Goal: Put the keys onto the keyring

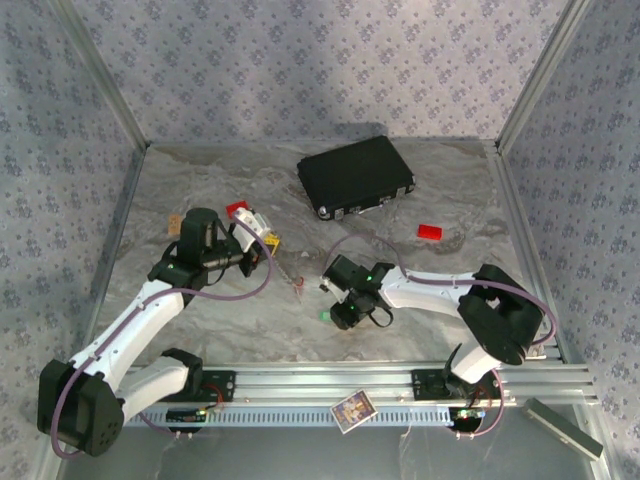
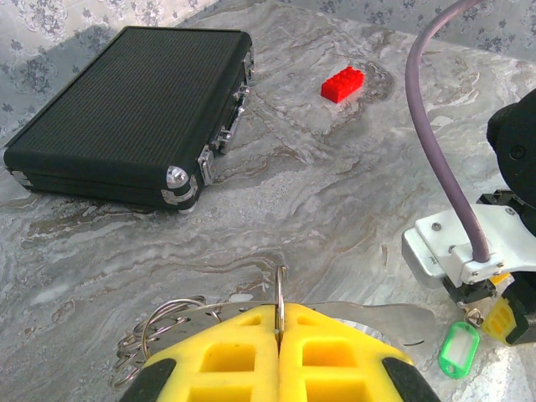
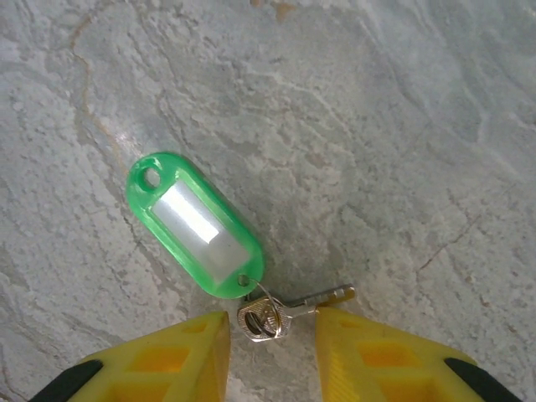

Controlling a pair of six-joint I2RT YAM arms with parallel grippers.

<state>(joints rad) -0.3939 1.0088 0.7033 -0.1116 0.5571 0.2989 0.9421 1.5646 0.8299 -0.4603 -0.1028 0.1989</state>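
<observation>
The small ring is level between my right fingers in the right wrist view, ready for closing.
My left gripper (image 1: 262, 247) is shut on the keyring. In the left wrist view the yellow fingers (image 2: 226, 356) pinch an upright wire loop of the keyring (image 2: 280, 289), and more of its loops and chain spill out to the left (image 2: 155, 327). The green-tagged key (image 3: 197, 224) lies flat on the table, its small metal key (image 3: 280, 311) between the spread fingertips of my right gripper (image 3: 272, 339), which is open and just above it. From above, the green tag (image 1: 324, 316) sits beside the right gripper (image 1: 338, 303). A tiny reddish item (image 1: 297, 286) lies between the arms, too small to identify.
A black rectangular case (image 1: 355, 175) lies at the back centre. One red block (image 1: 429, 232) rests right of it and another (image 1: 237, 209) sits just behind the left gripper. Metal frame rails (image 1: 520, 90) and patterned walls bound the marbled table (image 1: 450, 190).
</observation>
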